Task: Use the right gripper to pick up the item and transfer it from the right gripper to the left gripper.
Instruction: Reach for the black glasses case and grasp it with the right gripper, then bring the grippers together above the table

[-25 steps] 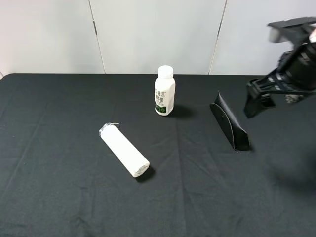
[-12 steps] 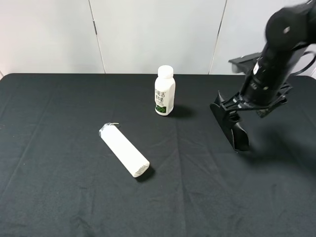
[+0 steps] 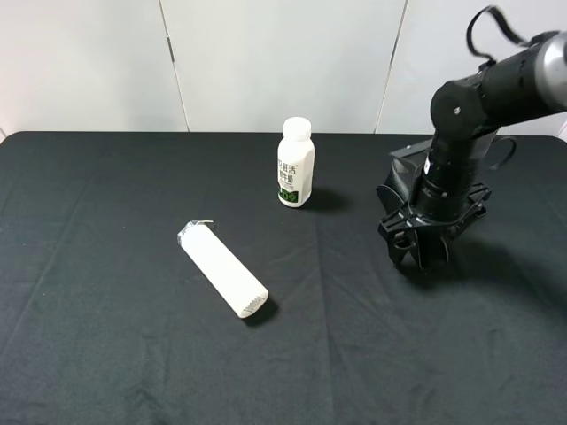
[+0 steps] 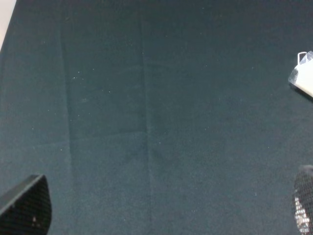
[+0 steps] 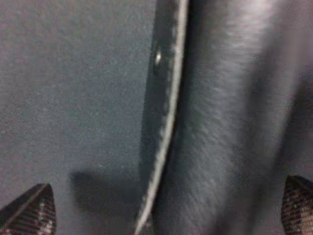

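I should close my right gripper on the glasses case now, because my fingers reach down past both sides of the glasses case's stitched flap edge (image 5: 166,127).
The black glasses case (image 5: 215,112) lies on the black table and fills the right wrist view, with its stitched flap edge and small snap (image 5: 157,58) showing. My right gripper (image 5: 164,210) is open, its two fingertips (image 5: 29,210) standing on either side of the case without closing on it. In the exterior high view the right gripper (image 3: 418,252) is down over the case (image 3: 388,197), which is mostly hidden by the arm. My left gripper (image 4: 165,208) is open and empty over bare cloth, and is out of the exterior high view.
A white capped bottle (image 3: 296,164) stands at the back centre, left of the case. A white wrapped tube (image 3: 222,269) lies diagonally at centre left; its end shows in the left wrist view (image 4: 304,73). A black cloth (image 3: 106,336) covers the table.
My right arm has swung in from the right edge and come down over the glasses case, its open fingers now straddling it. The case, bottle and tube have not moved.
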You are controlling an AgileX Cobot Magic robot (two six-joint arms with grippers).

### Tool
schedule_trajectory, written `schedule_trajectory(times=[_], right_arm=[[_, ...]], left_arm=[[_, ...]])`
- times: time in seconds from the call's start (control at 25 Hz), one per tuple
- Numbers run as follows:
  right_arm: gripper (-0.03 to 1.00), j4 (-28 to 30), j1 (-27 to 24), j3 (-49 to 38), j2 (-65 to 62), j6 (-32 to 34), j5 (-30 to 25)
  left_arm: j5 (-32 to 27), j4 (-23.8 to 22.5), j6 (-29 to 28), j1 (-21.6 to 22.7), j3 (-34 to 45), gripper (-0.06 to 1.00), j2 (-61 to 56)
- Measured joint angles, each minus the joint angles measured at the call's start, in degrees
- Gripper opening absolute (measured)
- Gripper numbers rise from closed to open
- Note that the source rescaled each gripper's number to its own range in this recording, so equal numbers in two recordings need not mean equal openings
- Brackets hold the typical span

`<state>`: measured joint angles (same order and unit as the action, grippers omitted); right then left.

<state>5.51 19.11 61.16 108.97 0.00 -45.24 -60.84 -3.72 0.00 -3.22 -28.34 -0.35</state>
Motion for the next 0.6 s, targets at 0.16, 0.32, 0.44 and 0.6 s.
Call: schedule_trajectory(times=[0.16, 0.32, 0.44, 0.6], right_arm=[[0.72, 0.0, 0.0, 0.0, 0.7, 0.4, 0.1], [0.04, 0.4, 0.0, 0.1, 0.7, 0.4, 0.1], [0.01, 0.4, 0.0, 0.1, 0.7, 0.4, 0.1], [0.01, 0.4, 0.0, 0.1, 0.5, 0.4, -0.1]], left_arm=[[0.0, 0.0, 0.0, 0.0, 0.0, 0.97, 0.0], [0.0, 0.0, 0.0, 0.0, 0.0, 0.97, 0.0], [0.0, 0.0, 0.0, 0.0, 0.0, 0.97, 0.0], [0.0, 0.0, 0.0, 0.0, 0.0, 0.97, 0.0]])
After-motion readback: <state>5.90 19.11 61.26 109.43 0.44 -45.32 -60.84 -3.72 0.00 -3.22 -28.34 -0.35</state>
